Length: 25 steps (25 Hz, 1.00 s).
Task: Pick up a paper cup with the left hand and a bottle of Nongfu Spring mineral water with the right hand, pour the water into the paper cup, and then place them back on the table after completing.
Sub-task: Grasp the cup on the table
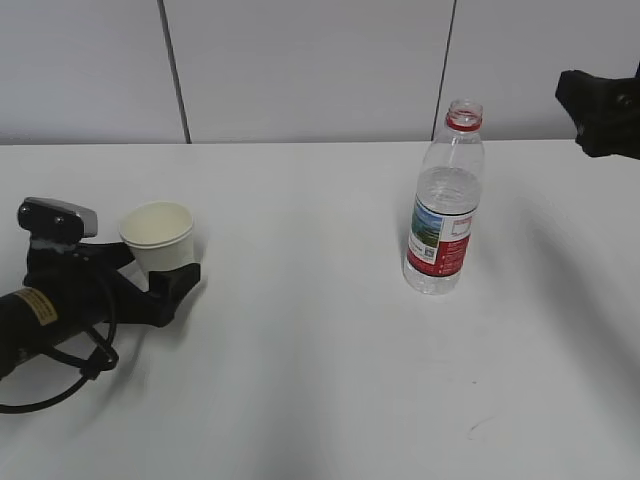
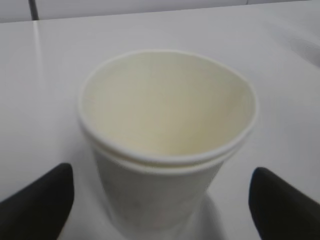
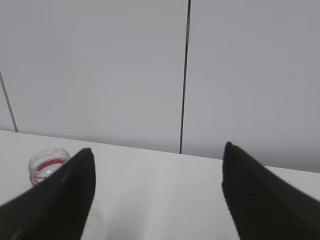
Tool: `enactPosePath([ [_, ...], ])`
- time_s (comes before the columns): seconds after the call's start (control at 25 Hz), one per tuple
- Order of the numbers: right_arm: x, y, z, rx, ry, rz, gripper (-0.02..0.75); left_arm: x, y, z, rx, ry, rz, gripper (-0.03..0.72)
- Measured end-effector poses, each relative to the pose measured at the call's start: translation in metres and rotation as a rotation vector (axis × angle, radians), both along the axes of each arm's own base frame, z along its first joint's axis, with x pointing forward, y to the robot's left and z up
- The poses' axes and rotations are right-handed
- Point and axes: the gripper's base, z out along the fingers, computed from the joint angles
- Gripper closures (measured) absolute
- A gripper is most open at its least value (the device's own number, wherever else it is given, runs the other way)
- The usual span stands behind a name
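The left gripper grabs the cup by its narrower lower side next, since the cup widens to a rim about as broad as my open fingers.
A white paper cup stands upright and empty on the white table at the left. My left gripper is open, with one black finger on each side of the cup and a gap to each. In the left wrist view the cup fills the frame between the fingers. A clear water bottle with a red-and-white label, uncapped, stands right of centre, mostly full. My right gripper hangs open and empty, up and to the right of the bottle. The bottle's mouth shows by its left finger.
A grey panelled wall runs along the table's far edge. A black cable loops from the left arm onto the table at the front left.
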Motion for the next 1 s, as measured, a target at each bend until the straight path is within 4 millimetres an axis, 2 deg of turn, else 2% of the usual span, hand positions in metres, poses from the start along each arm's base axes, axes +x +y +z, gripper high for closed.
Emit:
enactPosePath([
  [0.16, 0.0, 0.0, 0.0, 0.0, -0.002, 0.0, 0.152, 0.012, -0.015, -0.005, -0.009, -0.017, -0.008, 0.052],
  [0.36, 0.0, 0.0, 0.0, 0.0, -0.003, 0.001, 0.153, 0.024, -0.018, -0.01, -0.026, -0.02, 0.069, 0.065],
  [0.52, 0.0, 0.0, 0.0, 0.0, -0.003, 0.001, 0.152, 0.025, -0.017, -0.015, -0.026, -0.012, 0.086, 0.087],
  [0.68, -0.002, 0.001, -0.003, -0.012, 0.006, 0.009, 0.152, 0.026, -0.017, -0.015, -0.026, -0.012, 0.089, 0.143],
  [1.0, -0.003, 0.002, -0.024, -0.003, 0.076, 0.023, 0.152, 0.026, -0.017, -0.015, -0.026, -0.012, 0.089, 0.166],
])
